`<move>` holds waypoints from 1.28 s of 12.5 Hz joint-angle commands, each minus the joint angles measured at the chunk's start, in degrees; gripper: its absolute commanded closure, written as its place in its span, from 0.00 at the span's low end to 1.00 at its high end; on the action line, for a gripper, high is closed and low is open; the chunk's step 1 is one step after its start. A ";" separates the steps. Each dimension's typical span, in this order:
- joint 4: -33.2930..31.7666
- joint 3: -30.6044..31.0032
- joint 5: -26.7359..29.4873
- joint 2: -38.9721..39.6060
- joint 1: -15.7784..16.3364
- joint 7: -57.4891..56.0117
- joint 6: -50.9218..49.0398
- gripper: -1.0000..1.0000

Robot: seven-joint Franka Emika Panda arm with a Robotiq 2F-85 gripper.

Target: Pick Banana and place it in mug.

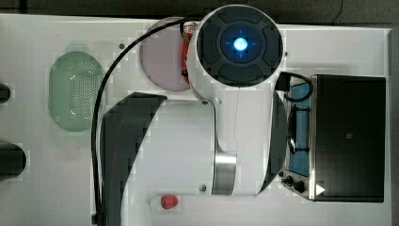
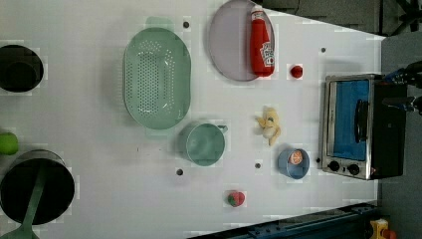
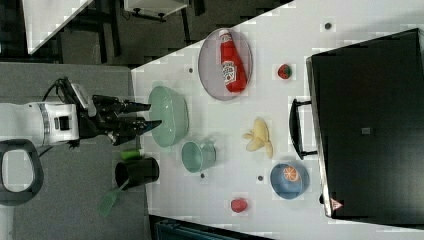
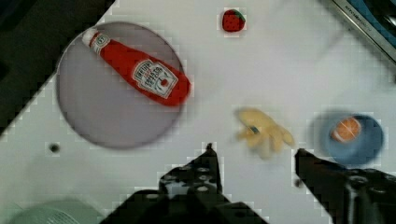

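Note:
Next, my gripper takes hold of the yellow ginger root by its middle (image 2: pixel 268 125) to place the ginger root in the mug (image 2: pixel 205 143).
The ginger root, a pale yellow knobby piece, lies on the white table between the mug and the toaster oven; it also shows in the right view and the wrist view. The small pale-green mug (image 2: pixel 205 143) stands upright beside the colander, seen too as the mug (image 3: pixel 197 155). My gripper (image 3: pixel 154 114) is open and holds nothing. In the right view it sits at the left, by the colander's edge, well apart from the ginger root. In the wrist view the gripper (image 4: pixel 254 150) has its two black fingers on either side of the ginger root, with the table far beyond them.
A green colander (image 2: pixel 157 77), a grey plate (image 2: pixel 226 55) with a ketchup bottle (image 2: pixel 262 42), a blue bowl (image 2: pixel 293 163) with an orange slice, two strawberries (image 2: pixel 296 71), a toaster oven (image 2: pixel 356 127) and a black pot (image 2: pixel 35 186) share the table. The arm (image 1: pixel 188 141) covers the top view's centre.

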 commanded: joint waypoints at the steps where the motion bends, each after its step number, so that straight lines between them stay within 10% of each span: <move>1: -5.66 -2.65 -0.97 -14.41 0.48 -1.32 -10.28 0.21; 3: -6.23 -2.62 -0.97 -14.35 0.51 -1.33 -10.24 0.00; 16: -33.94 -3.08 -0.97 -4.07 0.47 -6.81 27.56 0.00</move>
